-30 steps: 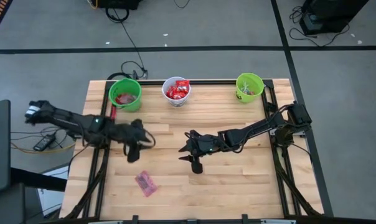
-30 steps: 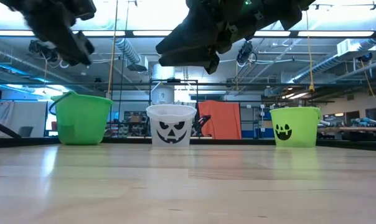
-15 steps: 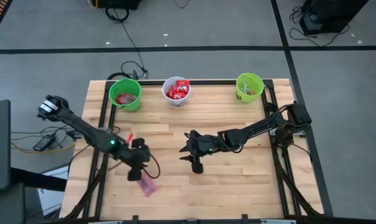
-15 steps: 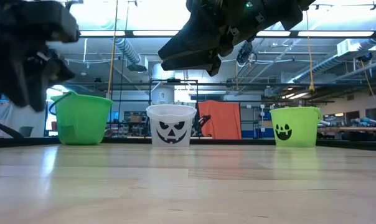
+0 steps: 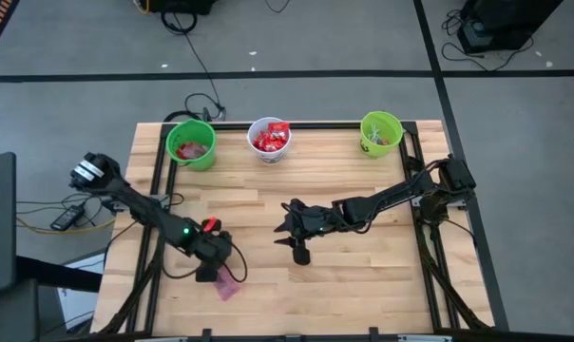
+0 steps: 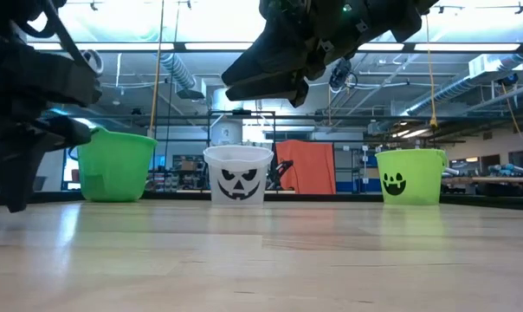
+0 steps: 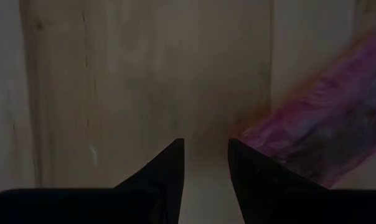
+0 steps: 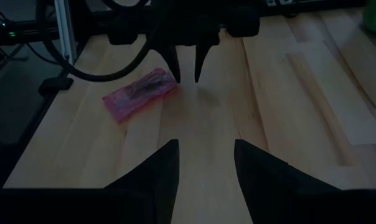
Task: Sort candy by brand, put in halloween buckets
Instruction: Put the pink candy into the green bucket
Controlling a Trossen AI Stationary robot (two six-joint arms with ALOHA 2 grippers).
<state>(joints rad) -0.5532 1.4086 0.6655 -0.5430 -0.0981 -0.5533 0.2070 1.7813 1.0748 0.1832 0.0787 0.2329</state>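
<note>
The pinkish candy packet needs to go into the green bucket of its brand, so my left gripper should grab it by its end (image 7: pixel 256 137) next.
A flat pinkish-red candy packet (image 5: pixel 229 284) lies on the wooden table near its front left, also in the right wrist view (image 8: pixel 140 94). My left gripper (image 5: pixel 211 273) stands over the packet's end, pointing steeply down and open a little, with nothing between its fingers (image 7: pixel 205 149). My right gripper (image 5: pixel 293 235) hovers open above the table's middle. Three halloween buckets stand along the far edge: a green one (image 5: pixel 191 144) holding pinkish packets, a white one (image 5: pixel 269 139) holding red packets, and a green one with a face mark (image 5: pixel 381 131). My left gripper has one fingertip (image 8: pixel 175 73) right at the packet's end (image 8: pixel 169 87), coming from above. The other finger stands over bare wood. I cannot tell whether the fingertip touches the packet, which lies flat on the table.
Black frame rails (image 5: pixel 156 237) run along the table's left and right sides, and cables lie off the left edge. Bare wood lies between the packet and the buckets. In the low view the buckets stand in a row: green (image 6: pixel 114 165), white (image 6: pixel 237 173), green (image 6: pixel 410 175).
My left gripper has swung from the table's middle left toward the near edge and come down, tipping to point more steeply at the table, and now stands at the pink packet's end. The packet has not moved.
</note>
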